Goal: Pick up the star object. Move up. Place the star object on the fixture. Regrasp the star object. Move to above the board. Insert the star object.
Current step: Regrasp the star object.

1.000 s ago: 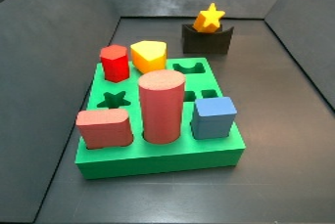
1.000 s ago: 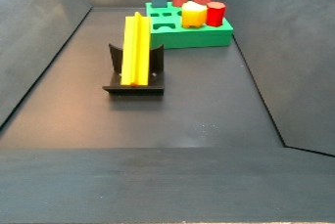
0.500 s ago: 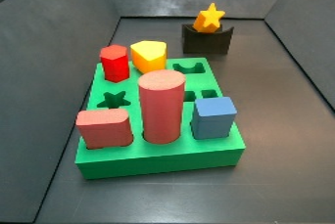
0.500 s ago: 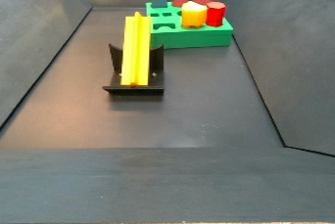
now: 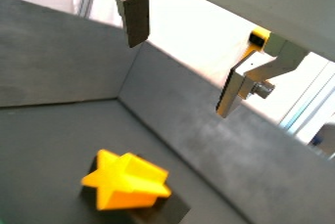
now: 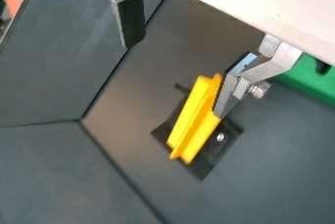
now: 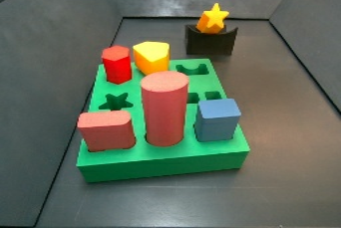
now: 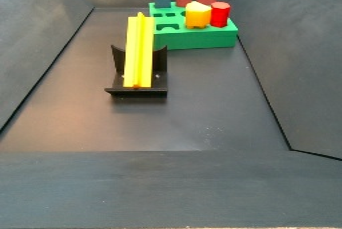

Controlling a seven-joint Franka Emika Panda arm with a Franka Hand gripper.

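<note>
I will next grab the star object by its star-shaped end (image 7: 214, 16) (image 5: 127, 182) with my gripper, so that it can go into the board's star-shaped hole.
The orange-yellow star object (image 8: 138, 48) lies lengthwise in the notch of the dark fixture (image 8: 134, 88); a side view shows its star-shaped end (image 7: 213, 17) above the fixture (image 7: 210, 41). The green board (image 7: 160, 164) sits in front of it, with a star-shaped hole (image 7: 118, 101) showing. My gripper (image 6: 178, 71) hangs open above the star object (image 6: 197, 115) and apart from it, with nothing between the fingers. In both wrist views the star object (image 5: 124, 181) lies below the gripper (image 5: 181, 71). Neither side view shows the gripper.
On the board stand a red hexagonal peg (image 7: 118, 63), a yellow pentagonal peg (image 7: 151, 55), a tall red cylinder (image 7: 166, 108), a blue cube (image 7: 217, 119) and a salmon block (image 7: 104, 129). Dark sloping walls enclose the floor on all sides.
</note>
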